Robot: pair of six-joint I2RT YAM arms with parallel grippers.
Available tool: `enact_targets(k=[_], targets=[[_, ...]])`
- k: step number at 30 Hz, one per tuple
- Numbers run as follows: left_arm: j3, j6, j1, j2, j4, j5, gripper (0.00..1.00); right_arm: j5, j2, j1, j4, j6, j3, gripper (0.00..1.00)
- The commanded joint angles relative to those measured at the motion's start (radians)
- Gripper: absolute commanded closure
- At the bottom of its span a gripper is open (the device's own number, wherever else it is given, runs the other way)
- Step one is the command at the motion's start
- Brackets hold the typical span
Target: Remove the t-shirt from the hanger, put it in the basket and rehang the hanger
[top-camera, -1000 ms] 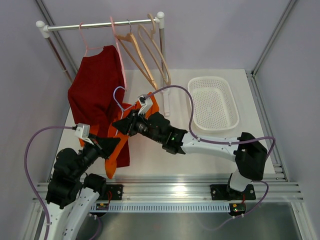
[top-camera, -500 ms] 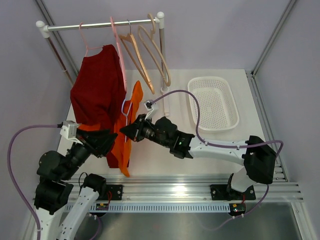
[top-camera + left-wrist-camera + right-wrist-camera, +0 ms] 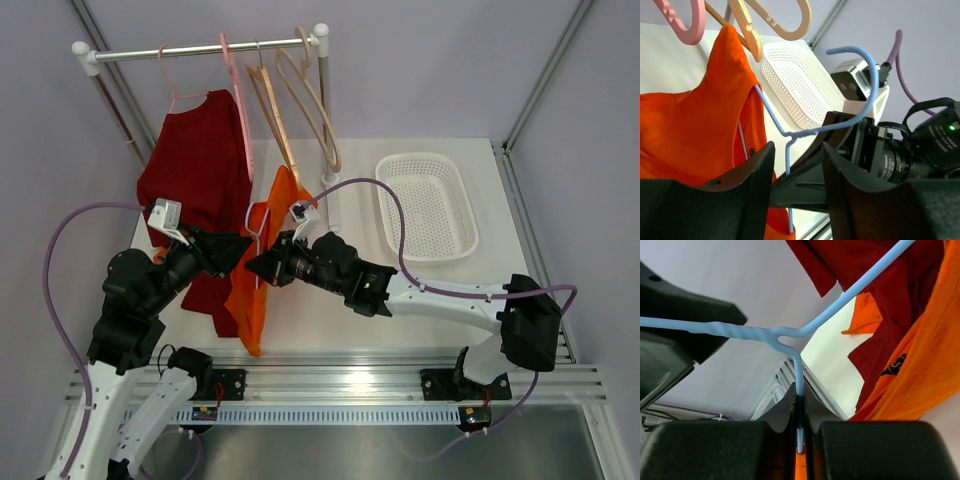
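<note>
The light blue neck (image 3: 257,236) (image 3: 801,134) is just past the ends of my left gripper's fingers, so my left gripper would miss if it closed now. It needs to move about 4 cm down and about 3 cm outward first and then close on the hanger.
The orange t-shirt (image 3: 245,300) hangs on a light blue wire hanger (image 3: 256,222) at the table's left middle. My right gripper (image 3: 256,268) is shut on one arm of the hanger, just below its neck. The right wrist view shows the wire (image 3: 840,305) pinched between the jaws (image 3: 799,402), with the orange cloth (image 3: 920,375) below. My left gripper (image 3: 240,247) is open and level with the hanger's neck from the left. In the left wrist view its jaws (image 3: 797,150) stand apart with the wire (image 3: 771,116) just past their tips, and the shirt (image 3: 695,130) is at left.
A dark red shirt (image 3: 200,170) hangs on a pink hanger from the rail (image 3: 200,48), right behind the orange shirt. Bare wooden hangers (image 3: 300,110) hang further right on the rail. A white basket (image 3: 428,205) lies at the right rear.
My left gripper has risen and moved right, up to the hanger's neck. The orange shirt now hangs higher and more upright. My right gripper still holds the hanger.
</note>
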State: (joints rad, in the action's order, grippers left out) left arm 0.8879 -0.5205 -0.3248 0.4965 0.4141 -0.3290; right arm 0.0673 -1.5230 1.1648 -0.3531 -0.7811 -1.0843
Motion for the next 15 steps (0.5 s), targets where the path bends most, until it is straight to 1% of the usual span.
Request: enact_targets(k=[1, 6, 10, 11, 15], targets=[[0.017, 0.017, -0.005, 0.023, -0.104, 0.002, 0.55, -0.038, 0.050, 0.004, -0.003, 0.008, -0.063, 1.00], [0.026, 0.008, -0.040, 0.103, -0.146, -0.007, 0.56, -0.041, 0.041, 0.006, -0.006, 0.005, -0.069, 1.00], [-0.001, 0.004, -0.089, 0.126, -0.163, 0.039, 0.58, -0.047, 0.041, 0.006, -0.010, 0.002, -0.071, 1.00], [-0.007, 0.007, -0.112, 0.128, -0.163, 0.071, 0.60, -0.047, 0.043, 0.004, -0.010, 0.002, -0.074, 1.00], [-0.035, 0.019, -0.148, 0.125, -0.158, 0.134, 0.60, -0.031, 0.053, 0.004, -0.003, 0.006, -0.069, 1.00]])
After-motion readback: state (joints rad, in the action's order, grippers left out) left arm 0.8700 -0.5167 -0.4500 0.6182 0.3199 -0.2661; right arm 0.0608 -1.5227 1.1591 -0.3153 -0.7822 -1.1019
